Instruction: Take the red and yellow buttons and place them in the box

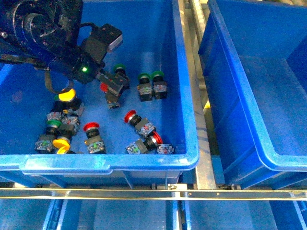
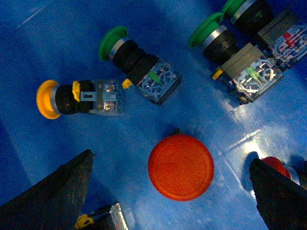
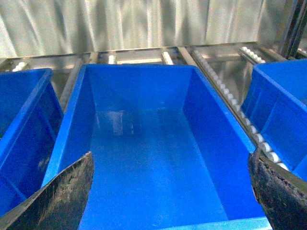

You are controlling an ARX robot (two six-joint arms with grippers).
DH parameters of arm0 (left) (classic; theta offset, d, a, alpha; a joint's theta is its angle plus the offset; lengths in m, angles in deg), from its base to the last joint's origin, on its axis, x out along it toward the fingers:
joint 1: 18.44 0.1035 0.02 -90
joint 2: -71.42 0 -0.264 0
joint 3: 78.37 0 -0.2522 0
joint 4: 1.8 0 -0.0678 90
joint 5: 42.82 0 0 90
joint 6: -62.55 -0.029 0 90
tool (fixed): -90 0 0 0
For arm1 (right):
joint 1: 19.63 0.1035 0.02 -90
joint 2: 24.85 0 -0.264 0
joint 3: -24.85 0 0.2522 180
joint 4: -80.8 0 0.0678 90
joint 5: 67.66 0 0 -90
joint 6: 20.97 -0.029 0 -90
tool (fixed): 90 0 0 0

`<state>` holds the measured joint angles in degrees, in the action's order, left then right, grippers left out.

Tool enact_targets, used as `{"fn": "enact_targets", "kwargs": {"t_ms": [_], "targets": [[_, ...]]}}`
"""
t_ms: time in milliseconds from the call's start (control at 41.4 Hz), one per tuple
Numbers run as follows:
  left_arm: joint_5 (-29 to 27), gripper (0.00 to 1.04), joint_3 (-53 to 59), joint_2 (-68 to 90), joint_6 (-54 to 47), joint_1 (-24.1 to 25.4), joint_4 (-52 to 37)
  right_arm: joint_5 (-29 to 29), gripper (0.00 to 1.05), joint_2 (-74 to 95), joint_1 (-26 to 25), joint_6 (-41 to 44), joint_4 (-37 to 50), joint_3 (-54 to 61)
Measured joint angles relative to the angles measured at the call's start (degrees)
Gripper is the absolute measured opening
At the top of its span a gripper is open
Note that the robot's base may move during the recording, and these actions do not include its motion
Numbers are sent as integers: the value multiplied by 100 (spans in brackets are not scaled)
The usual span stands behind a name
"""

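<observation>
I should move the upright red button into the box (image 1: pixel 259 96), so next I should grab it by its round red cap (image 1: pixel 104 87) with my left gripper.
In the front view the left bin (image 1: pixel 189 120) holds several push-button switches. Red ones lie at the middle (image 1: pixel 130 116), front (image 1: pixel 91 127) and front right (image 1: pixel 154 139); yellow ones lie at the left (image 1: pixel 67 96) and front left (image 1: pixel 61 143). My left gripper (image 1: pixel 111 91) is low inside this bin and open. In the left wrist view it (image 2: pixel 170 163) straddles an upright red button (image 2: pixel 181 166) without touching it, with a yellow button (image 2: pixel 79 98) lying beyond. My right gripper (image 3: pixel 170 201) is open and empty above the empty blue box (image 3: pixel 158 143), which also shows in the front view (image 1: pixel 249 96).
Green-capped switches lie among the others (image 1: pixel 158 79), (image 2: pixel 139 60), (image 2: pixel 235 55). A second red cap (image 2: pixel 276 167) sits beside one left finger (image 2: pixel 278 196). A metal roller rail (image 1: pixel 199 96) runs between the two bins. More blue bins flank the box (image 3: pixel 24 124), (image 3: pixel 283 100).
</observation>
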<state>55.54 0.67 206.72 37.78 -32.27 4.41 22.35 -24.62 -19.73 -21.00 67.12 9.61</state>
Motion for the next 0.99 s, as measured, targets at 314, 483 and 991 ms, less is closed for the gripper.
{"fn": "enact_targets", "kwargs": {"t_ms": [314,483,991], "targets": [[46,97,-444,396,48,-63,142,0,98,-2,0,0,0,0],[44,97,-474,498,72,-81,157,0,98,0,0,0,0,0],[63,34,-516,507,190,-70,175,0,98,0,0,0,0,0]]}}
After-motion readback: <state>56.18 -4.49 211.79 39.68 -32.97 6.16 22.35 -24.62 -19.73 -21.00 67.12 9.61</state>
